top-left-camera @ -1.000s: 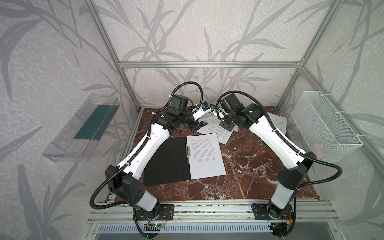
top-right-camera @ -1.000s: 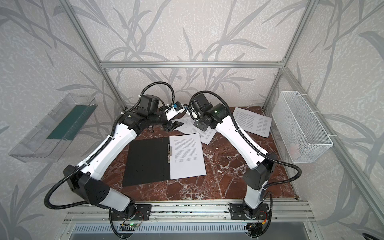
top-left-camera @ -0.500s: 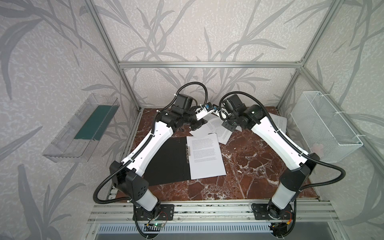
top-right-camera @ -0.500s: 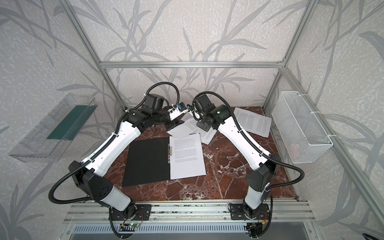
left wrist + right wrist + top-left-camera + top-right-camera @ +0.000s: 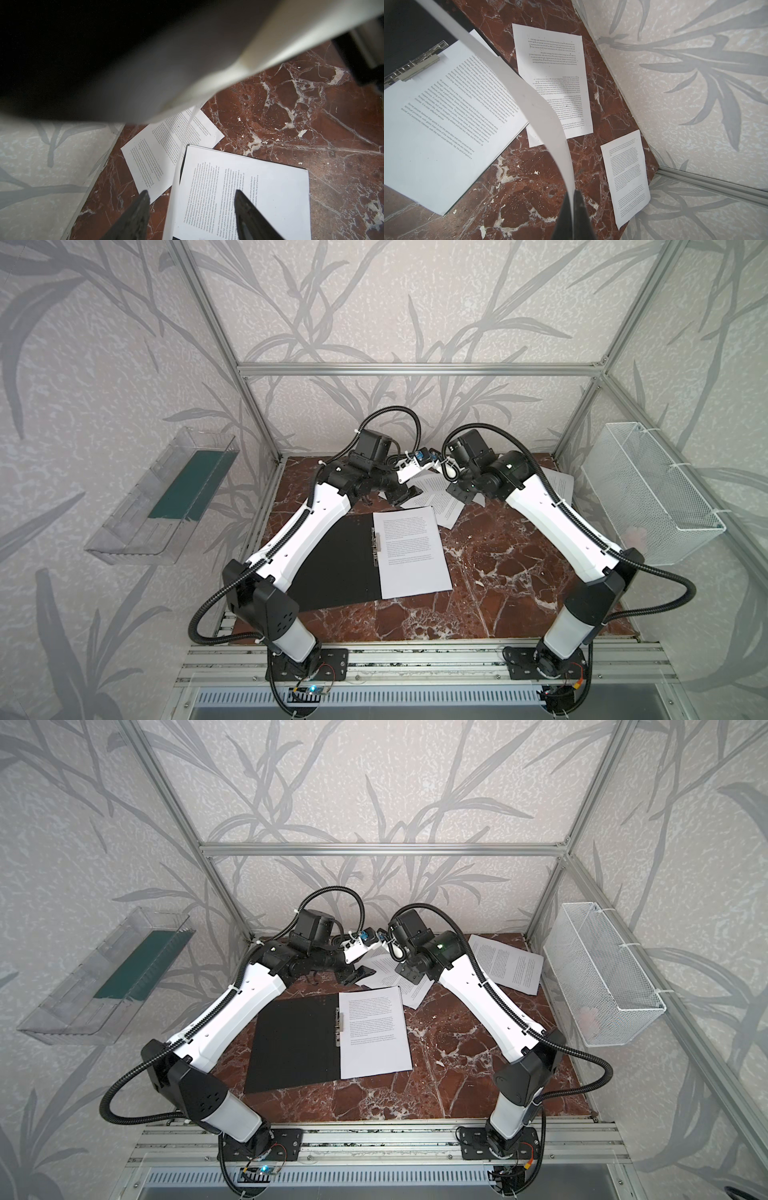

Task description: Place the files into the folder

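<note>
My left gripper grabs its thin edge next, away from my right gripper's hold, to lay the hanging sheet in the folder.
The folder lies open on the marble table, black inside up, and one printed sheet lies on its right half beside the metal clip bar. Behind it one more sheet lies loose, with another at the back right. My right gripper is shut on the edge of a lifted sheet that curls up from its jaws. My left gripper stands open well above the folder's far edge. The thin edge of a hanging sheet runs between its fingers, touching neither.
A clear plastic tray with a green insert hangs on the left wall. On the right wall hangs a white wire basket. Both wrists crowd together near the back wall. Aluminium frame posts stand at the back corners.
My left arm has moved only slightly and stays close beside the right gripper and the lifted sheet. The right arm has shifted to the right too and keeps its hold.
</note>
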Tool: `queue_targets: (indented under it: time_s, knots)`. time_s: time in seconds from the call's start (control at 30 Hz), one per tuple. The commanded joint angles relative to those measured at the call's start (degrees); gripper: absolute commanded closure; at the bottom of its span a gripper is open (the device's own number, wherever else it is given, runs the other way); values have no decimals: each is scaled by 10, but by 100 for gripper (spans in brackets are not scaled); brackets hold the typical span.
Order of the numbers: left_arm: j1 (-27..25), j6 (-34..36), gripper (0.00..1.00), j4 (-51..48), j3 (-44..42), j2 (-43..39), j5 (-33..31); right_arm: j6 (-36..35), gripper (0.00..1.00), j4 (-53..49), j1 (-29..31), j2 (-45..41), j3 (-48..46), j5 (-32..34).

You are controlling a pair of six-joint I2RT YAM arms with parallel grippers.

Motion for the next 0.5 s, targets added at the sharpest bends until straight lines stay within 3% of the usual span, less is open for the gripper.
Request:
queue_targets:
  time_s: [0.0, 0.27, 0.47]
  knots:
    - [-14, 9, 39, -1, 3, 37, 0, -26, 98, 51, 25, -39, 4, -74]
    - [-14, 9, 48, 50, -13, 43, -36, -26, 98, 61, 23, -55, -11, -91]
    - [-13, 0, 64, 70, -32, 40, -38, -22, 98, 69, 18, -62, -20, -102]
